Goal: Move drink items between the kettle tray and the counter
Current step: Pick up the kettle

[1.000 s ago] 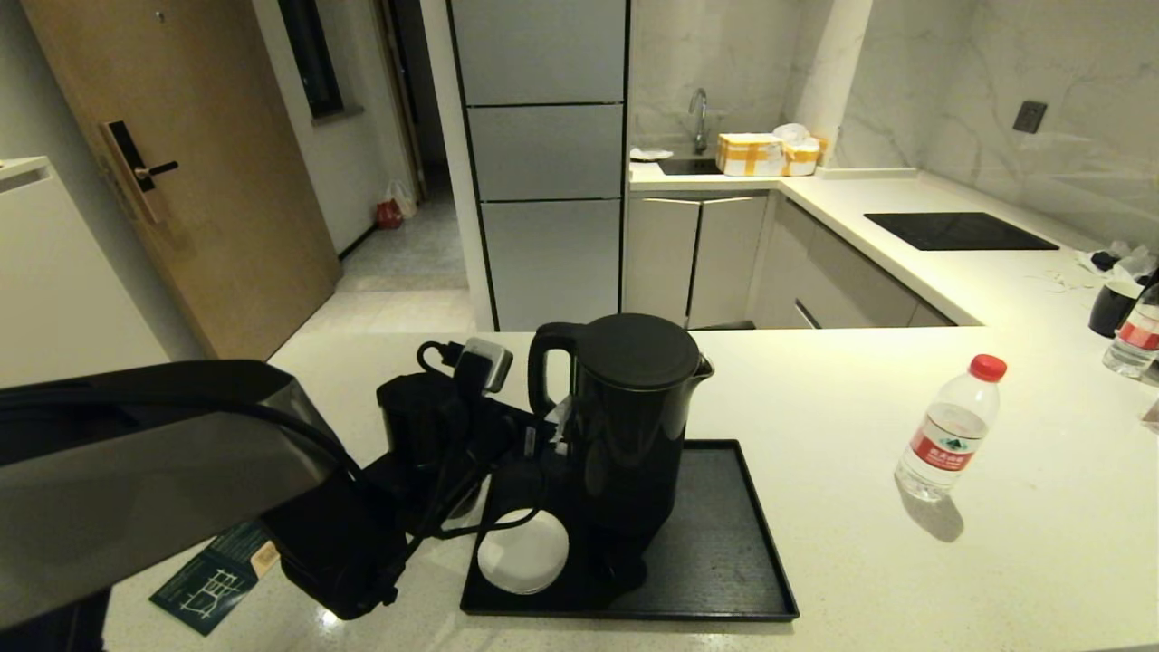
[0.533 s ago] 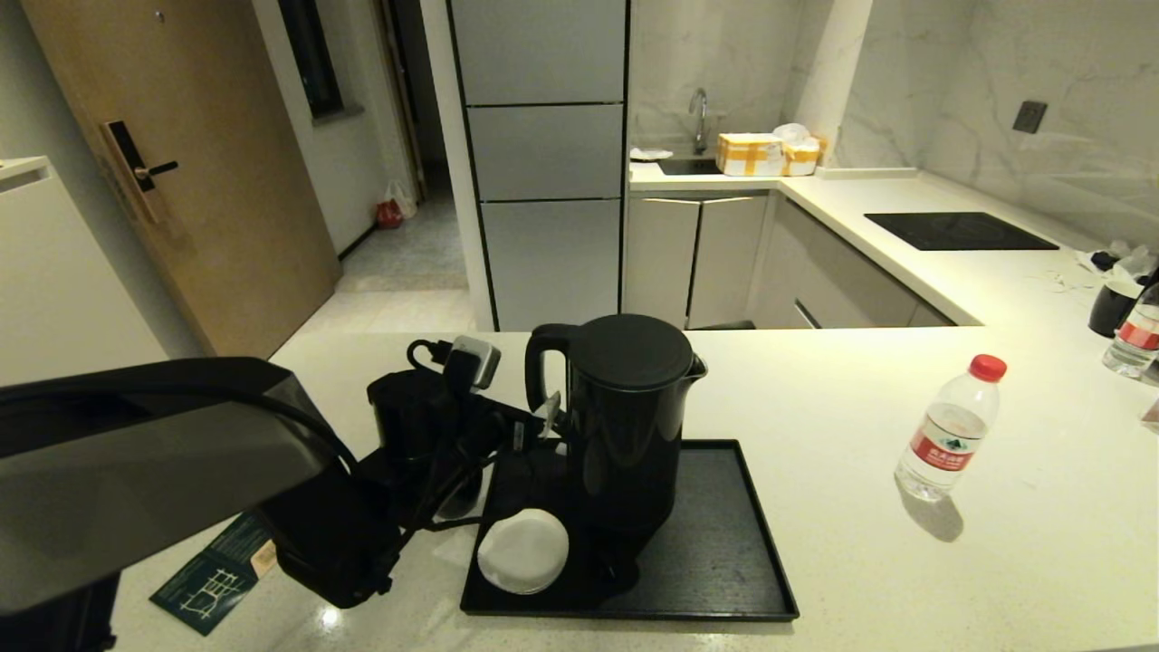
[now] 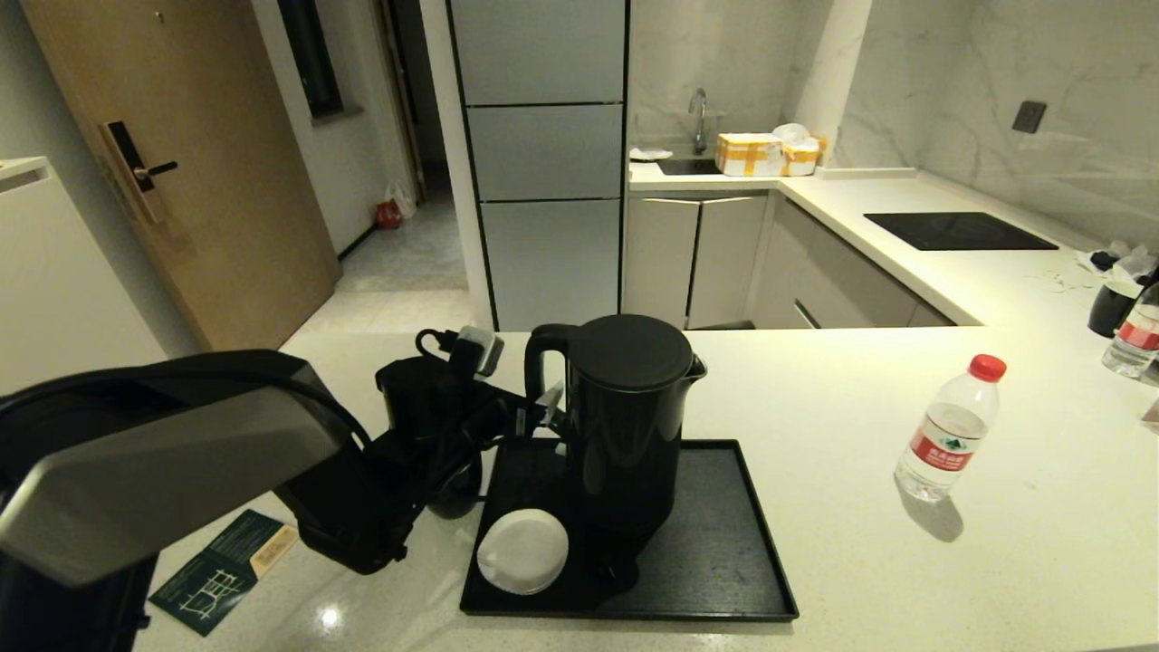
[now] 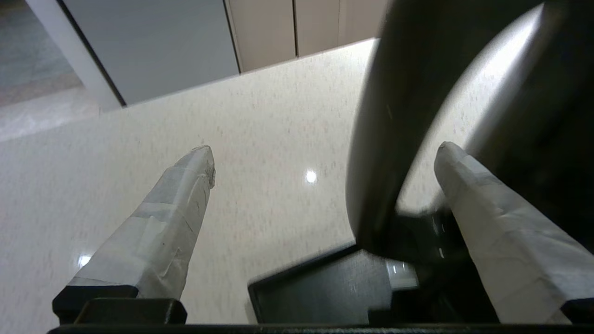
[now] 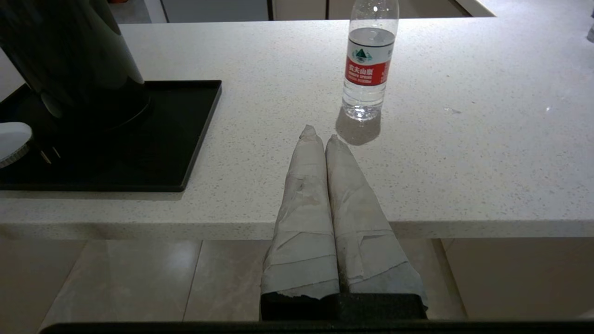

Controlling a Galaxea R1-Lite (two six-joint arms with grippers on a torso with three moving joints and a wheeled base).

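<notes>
I will move the tall black kettle from the kettle tray [image 3: 724,561] to the counter, so I will grab it by its handle [image 3: 534,369] with my left gripper next.
The tall black kettle [image 3: 625,417] stands on the black kettle tray [image 3: 724,561] on the pale counter [image 3: 842,389]. My left gripper [image 3: 545,412] is open at the kettle's handle [image 3: 536,371]. In the left wrist view the handle loop [image 4: 385,139] stands between the fingers of the left gripper [image 4: 325,150], untouched, with the kettle body [image 4: 547,116] beyond and the tray [image 4: 325,287] below. The clear bottle [image 3: 951,430] with a red cap stands on the counter to the right. My right gripper [image 5: 320,134] is shut and empty at the counter's front edge, short of the bottle [image 5: 369,60].
A white saucer [image 3: 522,550] lies on the tray's near left corner. A green card [image 3: 222,570] lies on the counter under my left arm. A black cup [image 3: 1112,308] and a second bottle [image 3: 1136,340] stand far right, behind them a hob panel [image 3: 960,231].
My left arm has risen and pushed a little farther in beside the handle, jaws still open. The kettle has shifted slightly to the left. The right gripper and the bottle are unchanged.
</notes>
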